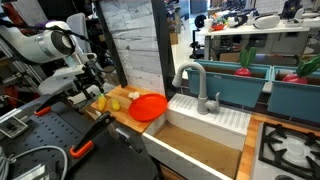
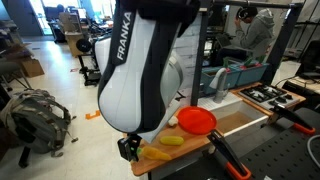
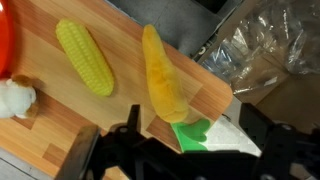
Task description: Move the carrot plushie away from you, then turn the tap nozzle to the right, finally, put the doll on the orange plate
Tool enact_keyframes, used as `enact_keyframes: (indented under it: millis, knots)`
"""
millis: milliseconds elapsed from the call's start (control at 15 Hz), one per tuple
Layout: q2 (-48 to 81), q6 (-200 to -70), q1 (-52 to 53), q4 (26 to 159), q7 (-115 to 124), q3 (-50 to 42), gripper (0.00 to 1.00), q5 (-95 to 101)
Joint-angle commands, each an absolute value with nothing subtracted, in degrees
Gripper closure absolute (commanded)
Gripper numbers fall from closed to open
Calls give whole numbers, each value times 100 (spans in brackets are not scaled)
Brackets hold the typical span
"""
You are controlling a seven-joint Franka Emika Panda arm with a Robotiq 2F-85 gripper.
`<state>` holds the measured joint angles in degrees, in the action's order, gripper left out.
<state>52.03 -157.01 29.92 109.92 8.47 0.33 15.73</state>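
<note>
I should lower my gripper about 3 cm and move it about 2 cm outward first, and then close it on the carrot's thick end. The carrot's thick end (image 3: 170,106) is off-centre between my open fingers, and they look to be above that end.
In the wrist view the carrot plushie (image 3: 163,75) lies on the wooden counter (image 3: 70,115), yellow-orange, with its green leaf end (image 3: 200,133) pointing toward my gripper (image 3: 180,160). The gripper is open, and its dark fingers (image 3: 85,155) stand either side of the leaf end without touching it. A small white toy, apparently the doll (image 3: 15,97), sits at the left edge beside the orange plate (image 3: 5,40). Both exterior views show the plate (image 1: 148,106) (image 2: 197,121). The grey tap nozzle (image 1: 195,85) arches over the white sink (image 1: 215,118).
A yellow corn toy (image 3: 85,57) lies beside the carrot. Crumpled clear plastic (image 3: 265,50) sits past the counter's edge. A stove burner (image 1: 290,145) lies beyond the sink, and blue bins (image 1: 240,85) stand behind the tap. The arm's white body (image 2: 150,70) blocks much of one exterior view.
</note>
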Motion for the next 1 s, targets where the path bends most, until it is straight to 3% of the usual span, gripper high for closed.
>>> enact_keyframes:
  millis: [0, 267, 333, 467, 933]
  knots:
    - [5497, -15436, 3013, 10561, 637, -26, 0, 1701]
    - [5714, -15262, 2971, 10280, 481, 21, 0, 1681]
    - [5773, -15193, 2957, 10197, 444, 37, 25, 1681]
    - [5844, -15069, 2980, 10083, 398, 10, 34, 1715]
    - [5975, -14728, 3056, 9798, 337, -69, 88, 1902]
